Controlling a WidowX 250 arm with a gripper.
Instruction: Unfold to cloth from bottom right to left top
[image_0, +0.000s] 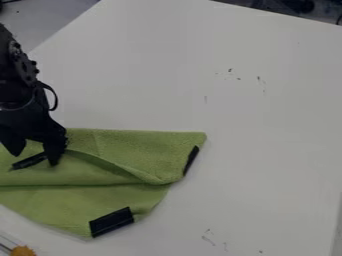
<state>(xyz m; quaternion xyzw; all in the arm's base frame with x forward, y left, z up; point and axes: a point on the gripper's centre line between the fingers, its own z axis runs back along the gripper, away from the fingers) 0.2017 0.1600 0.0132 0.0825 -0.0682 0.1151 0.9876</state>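
Observation:
The cloth (113, 165) needs to be unfolded, so the robot's gripper should next pick it up by its folded corner with the black patch.
The black gripper (35, 154) hangs from the upper left over the left part of the green cloth (113, 165). Its two fingers stand apart, their tips low over the fabric; whether they touch it I cannot tell. The cloth lies folded, with a long crease running across it and a raised ripple from near the gripper toward the right. Black patches mark its lower edge, its right edge and a spot just under the gripper. The cloth's left end runs out of view.
The white table (227, 95) stretches to the right of the cloth and above it. An orange object (23, 251) with a thin rod lies at the bottom left corner. Dark equipment stands beyond the table's top right edge.

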